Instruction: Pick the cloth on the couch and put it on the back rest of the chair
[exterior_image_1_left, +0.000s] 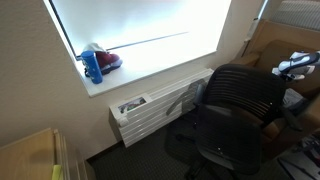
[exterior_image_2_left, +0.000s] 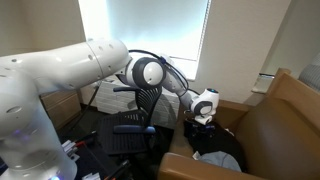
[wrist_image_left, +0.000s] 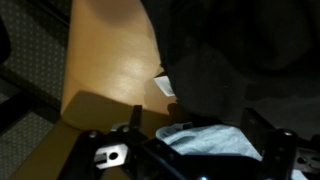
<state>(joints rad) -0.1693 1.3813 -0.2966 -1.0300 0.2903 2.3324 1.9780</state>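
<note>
My gripper isn't ready to close and needs to move about 4 cm outward and about 2 cm down toward the dark cloth's folds first, since they lie beyond my fingertips and I would miss the cloth now.
The dark cloth (exterior_image_2_left: 218, 152) lies crumpled on the tan-brown couch (exterior_image_2_left: 285, 115). In the wrist view the cloth (wrist_image_left: 225, 60) fills the upper right over the couch surface (wrist_image_left: 110, 60). My gripper (exterior_image_2_left: 204, 112) hangs just above the cloth, fingers pointing down; it also shows at the right edge of an exterior view (exterior_image_1_left: 294, 66). In the wrist view the gripper (wrist_image_left: 195, 150) is open, with a small pale bluish-white item (wrist_image_left: 205, 140) lying between its fingers. The black office chair (exterior_image_1_left: 235, 100) stands beside the couch, its back rest (exterior_image_2_left: 140, 100) bare.
A white radiator (exterior_image_1_left: 160, 105) sits under the bright window. A blue bottle (exterior_image_1_left: 93, 66) and a red object stand on the sill. A wooden box (exterior_image_1_left: 30, 155) is at the lower left. My arm (exterior_image_2_left: 90, 65) reaches over the chair.
</note>
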